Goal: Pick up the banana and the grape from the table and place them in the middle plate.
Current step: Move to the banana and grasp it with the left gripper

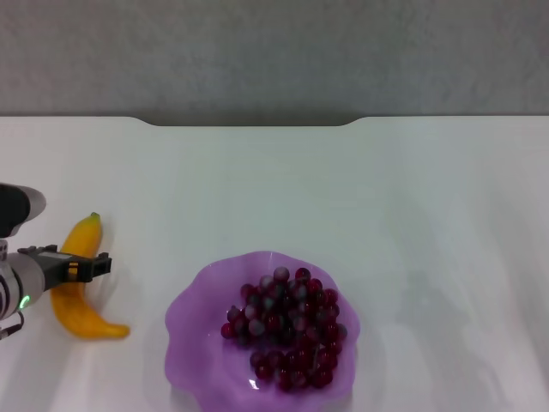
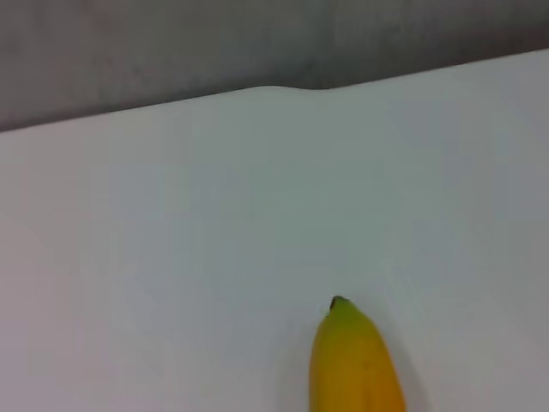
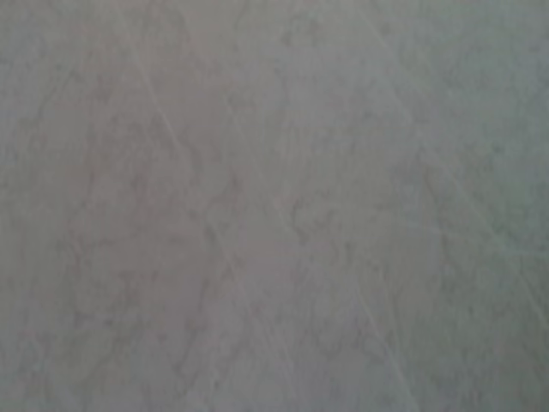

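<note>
In the head view my left gripper's fingers reach down around the banana's middle (image 1: 69,293), so it is now time for my left gripper to close on the banana.
The yellow-orange banana (image 1: 80,316) lies on the white table (image 1: 283,189) at the left, green tip pointing away. Its tip end also shows in the left wrist view (image 2: 353,369). My left gripper (image 1: 84,265) is low over the banana's middle, reaching in from the left edge. The bunch of dark red-purple grapes (image 1: 287,324) lies inside the purple scalloped plate (image 1: 196,302) at the front centre. My right gripper is out of view. The right wrist view shows only a plain grey surface.
The table's far edge has a shallow notch (image 1: 253,123), with a grey wall behind it. The banana lies a little left of the plate's rim.
</note>
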Controlling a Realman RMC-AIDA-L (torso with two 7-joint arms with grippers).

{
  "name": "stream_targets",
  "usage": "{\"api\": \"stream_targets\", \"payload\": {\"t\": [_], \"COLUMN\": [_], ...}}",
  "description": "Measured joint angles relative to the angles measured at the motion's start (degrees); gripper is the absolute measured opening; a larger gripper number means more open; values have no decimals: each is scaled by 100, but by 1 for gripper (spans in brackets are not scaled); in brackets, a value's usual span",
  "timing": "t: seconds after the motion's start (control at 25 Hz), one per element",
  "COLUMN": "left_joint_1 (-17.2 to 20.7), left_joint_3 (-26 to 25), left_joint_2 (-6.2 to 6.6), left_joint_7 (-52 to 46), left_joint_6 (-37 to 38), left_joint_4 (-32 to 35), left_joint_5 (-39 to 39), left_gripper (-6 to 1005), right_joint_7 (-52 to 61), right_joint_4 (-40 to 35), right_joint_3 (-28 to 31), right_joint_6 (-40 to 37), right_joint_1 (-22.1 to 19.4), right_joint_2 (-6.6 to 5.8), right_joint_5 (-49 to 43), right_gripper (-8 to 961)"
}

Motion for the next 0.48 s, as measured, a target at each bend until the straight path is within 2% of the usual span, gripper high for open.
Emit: {"api": "stream_targets", "payload": {"t": [0.48], "left_joint_1": [-161], "left_joint_3": [-52], "left_joint_2": [1], "left_joint_7": [-28], "left_joint_6": [93], "left_joint_4": [244], "left_joint_5": [130], "left_gripper": [878], "right_joint_7": [0], "right_joint_4": [3], "right_joint_3": [-9], "right_joint_6": [0], "right_joint_1": [0], "right_joint_2": [0], "right_joint_5": [0], "right_gripper": [32]}}
